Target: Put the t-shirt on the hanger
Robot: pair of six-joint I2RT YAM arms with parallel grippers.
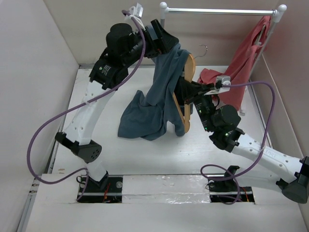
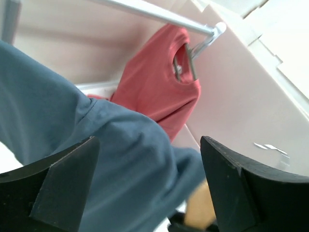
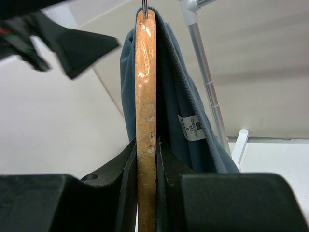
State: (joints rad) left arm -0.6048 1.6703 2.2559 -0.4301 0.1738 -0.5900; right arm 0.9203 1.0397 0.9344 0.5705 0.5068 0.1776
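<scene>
The t-shirt's top [image 1: 176, 51] [image 2: 152, 146] beside the draped hanger end is the part my left gripper needs to grab next, and the neck then stays free to fit over the hanger.
The slate-blue t-shirt [image 1: 154, 96] drapes over the upper end of the tan wooden hanger [image 1: 189, 72], and its lower part lies bunched on the table. My right gripper [image 1: 186, 94] is shut on the hanger's body and holds it upright; in the right wrist view the fingers [image 3: 128, 164] clamp the wood [image 3: 146, 87], with the shirt [image 3: 178, 96] and its neck label on the right side. My left gripper [image 1: 169, 43] is up at the shirt's top. In the left wrist view its jaws [image 2: 149, 145] stand wide apart with blue cloth [image 2: 111, 159] between them.
A coral-red garment [image 1: 241, 67] hangs from the white rail [image 1: 217, 10] at the back right, and its lower part rests on the table. The rail's left post [image 3: 205, 72] stands behind and left of the hanger. Walls close in the table on the left, back and right.
</scene>
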